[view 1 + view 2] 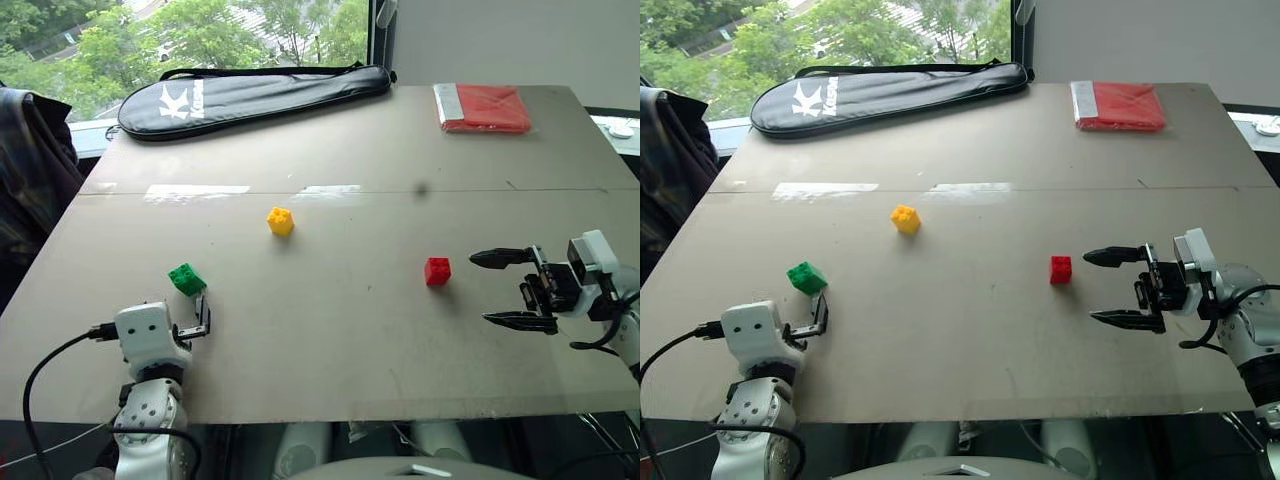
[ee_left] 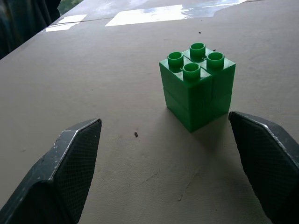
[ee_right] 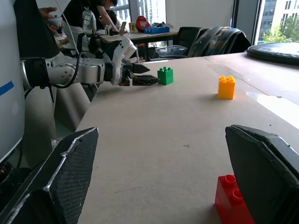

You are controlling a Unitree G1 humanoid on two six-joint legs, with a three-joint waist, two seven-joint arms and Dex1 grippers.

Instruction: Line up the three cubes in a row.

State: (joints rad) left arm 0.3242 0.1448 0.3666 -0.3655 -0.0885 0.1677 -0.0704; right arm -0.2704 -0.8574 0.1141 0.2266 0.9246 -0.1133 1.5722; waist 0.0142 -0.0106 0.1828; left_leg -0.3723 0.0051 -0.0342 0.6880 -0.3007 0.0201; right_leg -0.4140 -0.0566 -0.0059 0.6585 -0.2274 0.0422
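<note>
The left gripper's fingers stop short of the green cube [image 1: 187, 279] [image 2: 198, 86] and would miss it if they closed now, so the left gripper needs to move toward the cube before closing.
Three studded cubes stand apart on the brown table [image 1: 330, 340]: a yellow cube [image 1: 280, 221] mid-table, a green cube [image 1: 187, 279] near the front left, and a red cube [image 1: 437, 271] to the right. My left gripper [image 1: 199, 313] is open just short of the green cube [image 2: 198, 86], which sits a little ahead of its fingertips, toward one finger, untouched. My right gripper [image 1: 480, 289] is open and points left at the red cube [image 3: 231, 200], a short gap away. The right wrist view also takes in the yellow cube [image 3: 226, 87], the green cube [image 3: 165, 75] and the left gripper [image 3: 148, 74].
A long black racket bag [image 1: 255, 95] lies along the table's far edge, and a flat red packet [image 1: 482, 107] at the far right corner. Dark clothing [image 1: 30, 170] hangs beside the table's left edge. Two shiny tape strips [image 1: 196, 191] run along the middle seam.
</note>
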